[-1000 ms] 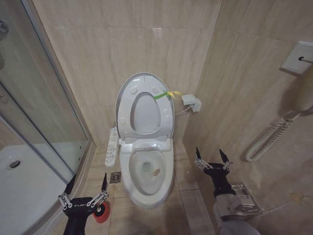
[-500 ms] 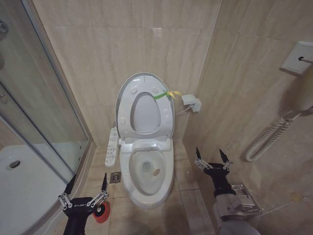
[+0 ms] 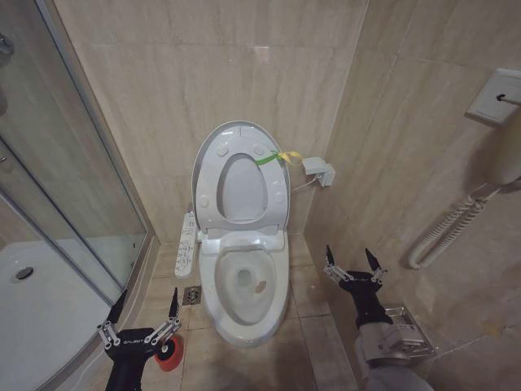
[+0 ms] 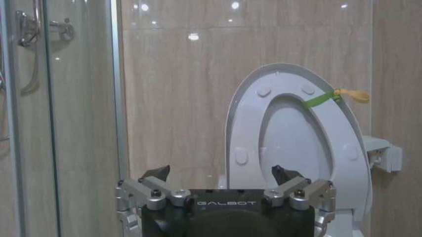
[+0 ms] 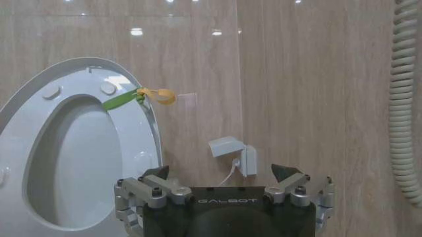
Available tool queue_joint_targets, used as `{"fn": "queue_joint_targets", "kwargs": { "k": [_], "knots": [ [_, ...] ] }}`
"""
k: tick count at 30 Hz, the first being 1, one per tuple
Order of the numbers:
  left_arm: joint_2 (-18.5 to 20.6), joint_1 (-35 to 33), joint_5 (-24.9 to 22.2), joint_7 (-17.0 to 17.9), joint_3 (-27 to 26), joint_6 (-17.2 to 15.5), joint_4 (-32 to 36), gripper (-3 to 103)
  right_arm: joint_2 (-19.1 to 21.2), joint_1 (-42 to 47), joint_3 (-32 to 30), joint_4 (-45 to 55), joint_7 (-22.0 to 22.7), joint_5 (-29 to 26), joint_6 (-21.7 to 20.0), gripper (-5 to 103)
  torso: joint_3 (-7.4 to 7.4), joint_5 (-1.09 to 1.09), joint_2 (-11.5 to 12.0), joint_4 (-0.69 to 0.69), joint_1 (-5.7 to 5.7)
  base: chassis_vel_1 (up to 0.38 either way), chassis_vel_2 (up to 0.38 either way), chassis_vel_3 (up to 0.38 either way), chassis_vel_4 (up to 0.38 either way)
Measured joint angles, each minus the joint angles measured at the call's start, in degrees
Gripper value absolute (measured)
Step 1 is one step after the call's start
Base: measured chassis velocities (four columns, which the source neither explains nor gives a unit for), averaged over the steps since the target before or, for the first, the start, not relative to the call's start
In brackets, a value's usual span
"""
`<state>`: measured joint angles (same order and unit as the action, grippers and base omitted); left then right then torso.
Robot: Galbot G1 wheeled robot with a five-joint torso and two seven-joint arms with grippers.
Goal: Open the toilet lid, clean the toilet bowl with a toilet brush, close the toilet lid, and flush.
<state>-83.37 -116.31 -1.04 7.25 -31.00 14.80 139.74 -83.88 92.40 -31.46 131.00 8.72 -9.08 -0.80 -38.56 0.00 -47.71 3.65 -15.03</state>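
Observation:
The left gripper next needs to grab the toilet brush's white handle to clean the toilet bowl, since the red cup holder wraps around the brush head.
The toilet lid (image 3: 242,191) stands upright against the back wall, with the seat ring (image 3: 207,175) raised in front of it. A yellow-green strap (image 3: 281,156) hangs at the rim. Below, the toilet bowl (image 3: 213,303) lies uncovered, its button panel (image 3: 186,244) on the left side. My left gripper (image 3: 148,293) is open and low at the front left, just above the toilet brush's red cup holder (image 3: 169,356); the brush handle is hidden. My right gripper (image 3: 348,251) is open and holds nothing, to the right of the bowl. The wrist views show the left gripper (image 4: 220,170) and the right gripper (image 5: 221,169) both facing the lid.
A glass shower enclosure (image 3: 77,187) and its white tray (image 3: 41,309) fill the left side. A floor drain (image 3: 192,294) lies left of the bowl. A white box (image 3: 319,171) is on the wall near the strap. A coiled cord (image 3: 444,232) hangs on the right wall.

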Motion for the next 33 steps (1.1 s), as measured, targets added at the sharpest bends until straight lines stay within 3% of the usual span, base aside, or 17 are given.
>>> {"fn": "queue_joint_targets", "kwargs": {
  "k": [33],
  "knots": [
    [0.00,0.00,0.00,0.00,0.00,0.00,0.00,100,0.00,0.00,0.00,0.00,0.00,-0.01,0.00,100,0.00,0.00,0.00,0.00,-0.01,0.000,0.000,0.000,0.000]
  ]
}}
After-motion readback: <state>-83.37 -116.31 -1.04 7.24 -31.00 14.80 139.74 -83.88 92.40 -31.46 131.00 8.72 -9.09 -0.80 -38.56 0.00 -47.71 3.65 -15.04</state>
